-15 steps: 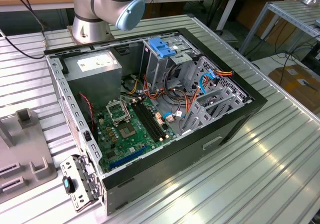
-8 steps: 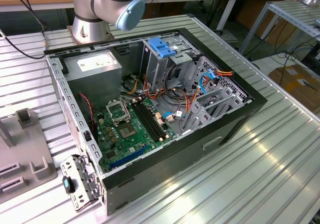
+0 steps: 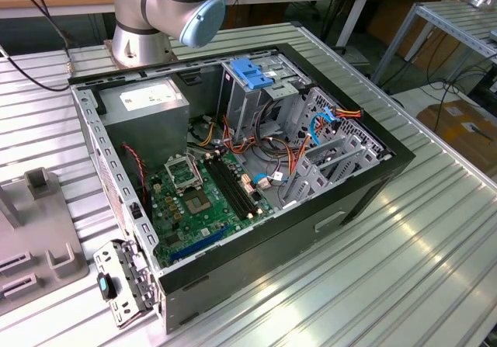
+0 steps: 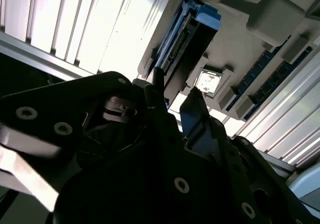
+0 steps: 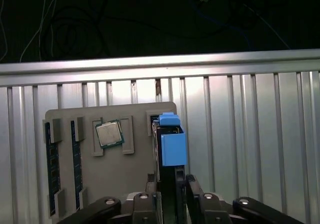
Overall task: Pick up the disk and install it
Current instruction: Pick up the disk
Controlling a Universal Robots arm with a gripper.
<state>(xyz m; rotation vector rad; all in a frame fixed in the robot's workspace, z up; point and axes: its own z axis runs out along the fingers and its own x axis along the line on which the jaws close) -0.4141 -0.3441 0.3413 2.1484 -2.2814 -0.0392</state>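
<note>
The disk is standing on edge with its narrow blue side (image 5: 173,150) up. The gripper will next grab the disk across its two flat sides, where it is thin.
The disk (image 5: 169,136) stands on edge in a slot of a grey holder plate (image 5: 135,184) in the first wrist view, its blue side rail facing me. In the second wrist view the disk (image 4: 182,38) rises just beyond my fingers. My gripper (image 5: 172,183) is right at the disk's near end, open, with one dark finger (image 5: 151,196) on each side of the disk's line. A gap shows between the fingertips (image 4: 192,106) in the second wrist view, and I cannot tell whether they touch the disk.
The holder plate also carries a processor chip (image 5: 109,134) and two memory sticks (image 5: 50,159). It rests on a ribbed metal table (image 5: 250,149). In the exterior view, the open computer case (image 3: 373,180) holds a grey drive cage with a blue latch (image 3: 252,74) and a power supply box (image 3: 147,102).
</note>
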